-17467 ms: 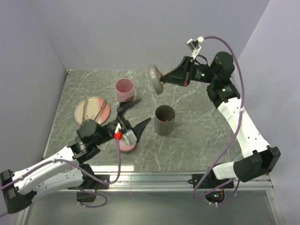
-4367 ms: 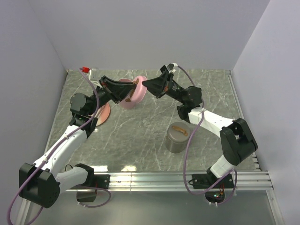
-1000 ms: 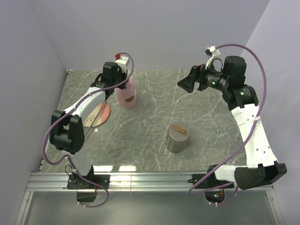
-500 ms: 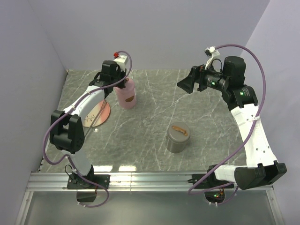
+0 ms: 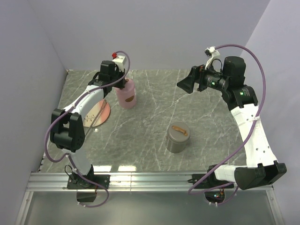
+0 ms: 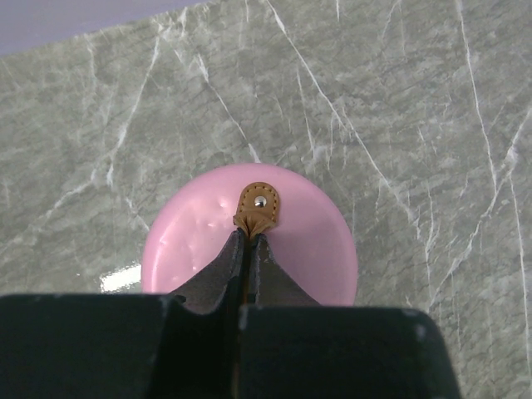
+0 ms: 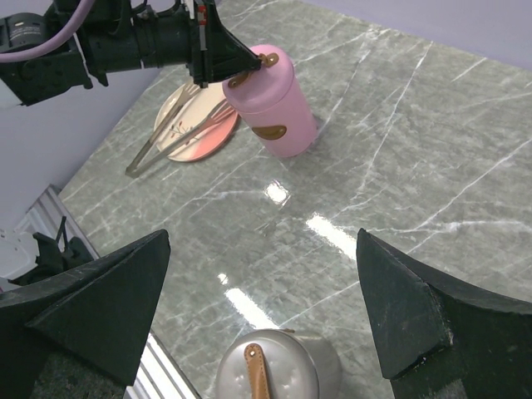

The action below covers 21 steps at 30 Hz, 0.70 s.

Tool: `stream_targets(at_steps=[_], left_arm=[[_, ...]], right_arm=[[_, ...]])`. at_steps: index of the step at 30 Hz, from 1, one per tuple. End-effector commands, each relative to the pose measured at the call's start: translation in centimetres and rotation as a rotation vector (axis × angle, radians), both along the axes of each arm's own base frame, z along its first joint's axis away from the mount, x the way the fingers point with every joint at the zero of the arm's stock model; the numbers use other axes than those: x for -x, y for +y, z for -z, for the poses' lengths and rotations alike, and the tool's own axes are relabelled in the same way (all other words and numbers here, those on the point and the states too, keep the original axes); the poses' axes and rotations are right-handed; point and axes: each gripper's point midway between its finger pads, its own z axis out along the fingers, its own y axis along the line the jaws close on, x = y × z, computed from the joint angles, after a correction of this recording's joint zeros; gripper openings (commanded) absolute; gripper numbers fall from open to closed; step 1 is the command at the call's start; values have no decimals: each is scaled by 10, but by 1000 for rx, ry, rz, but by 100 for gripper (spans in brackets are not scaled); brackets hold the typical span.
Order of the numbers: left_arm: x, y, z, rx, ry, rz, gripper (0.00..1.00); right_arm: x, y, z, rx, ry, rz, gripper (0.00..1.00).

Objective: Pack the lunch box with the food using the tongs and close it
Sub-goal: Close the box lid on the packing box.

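My left gripper is ready to open now. The pink lid is level and fully closed on the pink container's rim, so it would stay on.
A pink lunch box container stands at the back left with its pink lid on. My left gripper is shut on the lid's brown leather strap, right above the container. A grey lunch box container with a strapped lid stands mid-table. The silver tongs lie across the pink plate. My right gripper hangs open and empty, high above the table. No food shows in any view.
The plate sits at the table's left, partly under my left arm. Walls close the back and both sides. A metal rail runs along the near edge. The grey container is below my right gripper.
My left wrist has moved well across and down, and its gripper has closed on the strap. The pink container has not moved, but the right arm has moved across and down and its gripper has opened.
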Motion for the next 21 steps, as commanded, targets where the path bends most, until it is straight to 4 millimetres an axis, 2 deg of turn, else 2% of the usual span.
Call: stream_targets(at_steps=[1, 15, 18, 21], left_arm=[[-6, 8, 10, 45, 37, -19, 0], [7, 7, 32, 43, 92, 11, 0], [8, 5, 26, 57, 87, 31, 4], [8, 0, 6, 92, 61, 56, 13]], right_arm=[[0, -2, -9, -10, -43, 1, 100], [-1, -2, -11, -13, -42, -1, 100], [-1, -2, -10, -13, -41, 1, 100], [-1, -2, -10, -14, -41, -2, 100]])
